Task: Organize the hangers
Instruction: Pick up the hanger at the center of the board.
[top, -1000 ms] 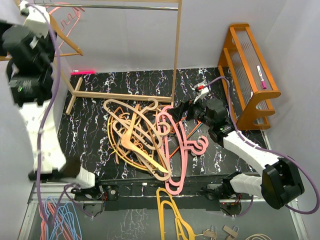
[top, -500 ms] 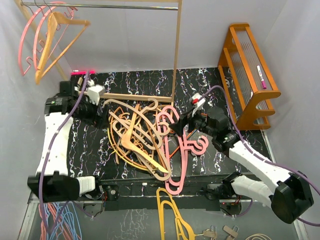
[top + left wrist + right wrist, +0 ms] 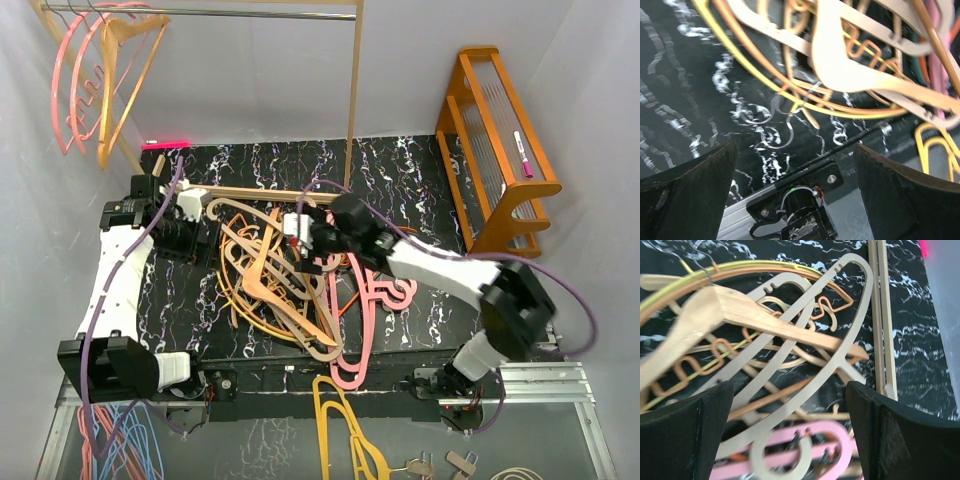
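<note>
My right gripper is to grab the wooden tan hanger next by one arm beside its bend. The other arm stays free for handing the hanger to my left gripper.
A tangled pile of hangers [image 3: 275, 275], pale tan, orange and yellow-orange, lies in the middle of the black marbled mat. A thick pink hanger [image 3: 362, 300] lies along its right side. Three more, two pink hangers [image 3: 78, 80] and an orange hanger [image 3: 125, 85], hang on the rail at the top left. My left gripper [image 3: 208, 238] is low at the pile's left edge, open [image 3: 795, 195], with only mat between its fingers [image 3: 685, 192]. My right gripper [image 3: 300, 245] hovers open [image 3: 790, 440] over the pile's top, above a wooden tan hanger [image 3: 765, 320] and the pink hanger's hook [image 3: 810, 452].
The wooden clothes rack has its post [image 3: 352, 100] and base bar [image 3: 265, 192] right behind the pile. An orange wooden shelf rack [image 3: 500, 150] stands at the right. A mustard-yellow hanger [image 3: 345, 430] lies past the mat's front edge, and a blue-and-pink bunch [image 3: 120, 440] off its front left corner.
My left arm came down from the rail to the mat beside the pile, leaving three hangers on the rail. My right arm swung left from the pink hanger to above the pile.
</note>
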Controlling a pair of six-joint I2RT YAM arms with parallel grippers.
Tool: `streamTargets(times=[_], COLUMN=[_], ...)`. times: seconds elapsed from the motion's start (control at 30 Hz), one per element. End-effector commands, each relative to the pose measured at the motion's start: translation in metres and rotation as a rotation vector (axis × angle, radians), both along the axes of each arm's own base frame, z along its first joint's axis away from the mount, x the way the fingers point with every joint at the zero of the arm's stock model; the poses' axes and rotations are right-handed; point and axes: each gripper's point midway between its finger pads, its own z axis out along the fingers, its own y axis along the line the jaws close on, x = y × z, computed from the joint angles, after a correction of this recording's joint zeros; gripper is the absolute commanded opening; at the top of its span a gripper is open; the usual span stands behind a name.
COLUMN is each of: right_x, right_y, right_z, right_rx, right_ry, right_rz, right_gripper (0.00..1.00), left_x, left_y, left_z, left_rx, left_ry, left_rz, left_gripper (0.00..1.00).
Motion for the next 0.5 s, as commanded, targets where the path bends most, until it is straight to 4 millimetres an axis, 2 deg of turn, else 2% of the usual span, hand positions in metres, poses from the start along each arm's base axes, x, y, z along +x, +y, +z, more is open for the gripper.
streamTargets(times=[0.0, 0.07, 0.13, 0.3, 0.47], right_x=[0.034, 0.04, 0.045, 0.041, 0.038], right_y=[0.045, 0.057, 0.066, 0.094, 0.103], right_z=[-0.015, -0.046, -0.059, -0.068, -0.081], right_rx=[-0.107, -0.186, -0.211, -0.185, -0.213], right_ry=[-0.184, -0.129, -0.111, 0.011, 0.056], right_rz=[0.208, 0.284, 0.343, 0.469, 0.495], right_gripper=[1.0, 1.0, 1.0, 0.94, 0.93], left_x=[0.03, 0.032, 0.032, 0.027, 0.023], left_y=[0.035, 0.042, 0.046, 0.046, 0.043], left_z=[0.037, 0.05, 0.057, 0.063, 0.064], left_rx=[0.147, 0.129, 0.088, 0.015, 0.005], left_ry=[-0.168, -0.219, -0.23, -0.242, -0.243], left_rz=[0.29, 0.338, 0.376, 0.406, 0.392], left_gripper=[0.97, 0.97, 0.97, 0.97, 0.97])
